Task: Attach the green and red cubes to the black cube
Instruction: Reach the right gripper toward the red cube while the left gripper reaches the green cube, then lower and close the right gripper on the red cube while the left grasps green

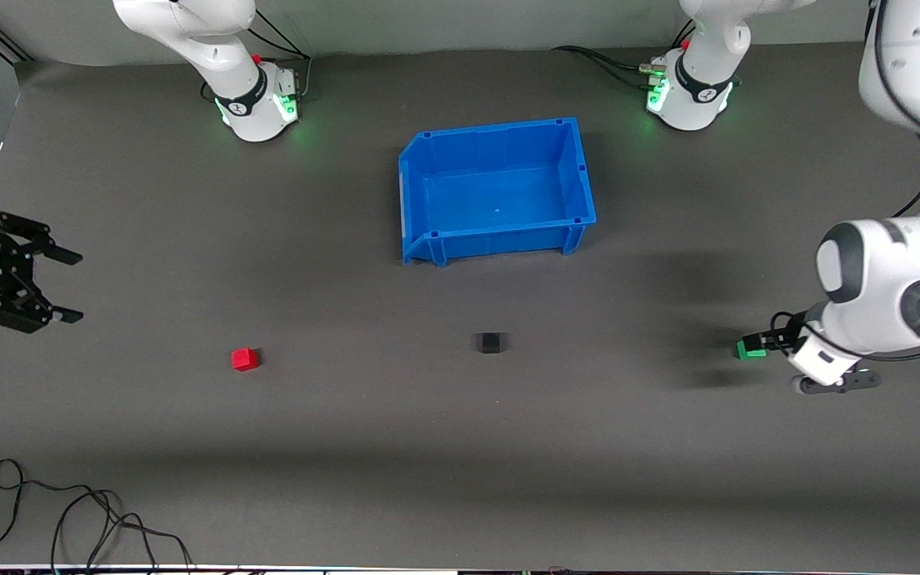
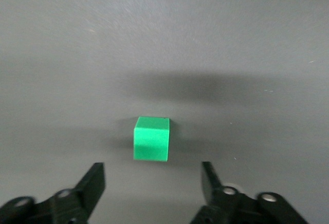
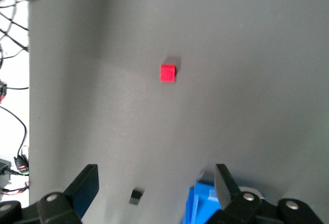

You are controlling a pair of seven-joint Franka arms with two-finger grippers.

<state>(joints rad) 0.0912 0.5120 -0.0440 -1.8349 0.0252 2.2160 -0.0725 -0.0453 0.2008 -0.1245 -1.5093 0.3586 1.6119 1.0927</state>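
The right gripper grabs two opposite sides of the red cube (image 1: 244, 358) next, to attach it to the black cube (image 1: 491, 343).
The green cube (image 1: 751, 349) lies on the dark table toward the left arm's end. My left gripper (image 1: 773, 342) is low beside it, open and empty. In the left wrist view the green cube (image 2: 151, 138) sits just ahead of the open fingertips of my left gripper (image 2: 151, 165), not between them. The black cube (image 1: 491, 343) lies mid-table, nearer the front camera than the bin. The red cube (image 1: 244, 358) lies toward the right arm's end. My right gripper (image 1: 73, 287) hangs open and empty above the table at that end. Its wrist view shows the right gripper (image 3: 156, 168), the red cube (image 3: 167, 73) and the black cube (image 3: 135, 196).
A blue bin (image 1: 428, 239) stands empty mid-table, farther from the front camera than the cubes; its corner shows in the right wrist view (image 3: 205, 208). Loose black cables (image 1: 69, 511) lie near the table's front edge at the right arm's end.
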